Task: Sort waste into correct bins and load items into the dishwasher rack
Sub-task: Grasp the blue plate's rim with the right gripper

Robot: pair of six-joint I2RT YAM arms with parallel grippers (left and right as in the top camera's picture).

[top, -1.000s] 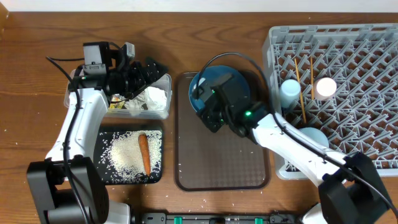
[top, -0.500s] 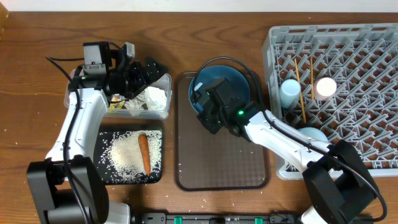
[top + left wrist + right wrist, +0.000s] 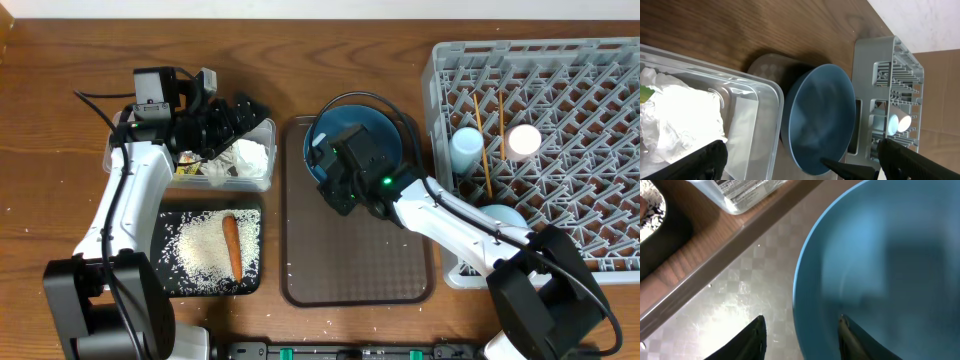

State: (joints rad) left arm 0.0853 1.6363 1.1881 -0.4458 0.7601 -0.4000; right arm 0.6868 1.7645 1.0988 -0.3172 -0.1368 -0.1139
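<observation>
My right gripper reaches for the dark-blue plate (image 3: 372,125) to load it into the dishwasher rack. It should grip the plate by its rim (image 3: 317,175), so the plate's opposite edge stays free to go into the rack.
The dark-blue plate (image 3: 372,125) lies at the far end of the brown serving tray (image 3: 360,270). My right gripper (image 3: 330,178) is open at the plate's left edge. In the right wrist view its jaws straddle the plate (image 3: 880,265) rim: one finger (image 3: 751,341) stands over the tray, the other (image 3: 852,342) over the plate's inside. My left gripper (image 3: 245,112) hangs wide open over the clear tub (image 3: 268,150), which holds the crumpled tissue (image 3: 245,156). The carrot (image 3: 231,247) and rice (image 3: 197,250) lie in the black tray (image 3: 165,225).
The grey dishwasher rack (image 3: 580,120) fills the right side. It holds a light-blue cup (image 3: 465,148), a pink cup (image 3: 523,140), chopsticks (image 3: 481,140) and a bowl (image 3: 500,218). In the left wrist view the tub (image 3: 760,130), plate (image 3: 820,120) and rack (image 3: 875,55) show.
My right gripper has lowered slightly at the plate's left edge. The left arm has not moved.
</observation>
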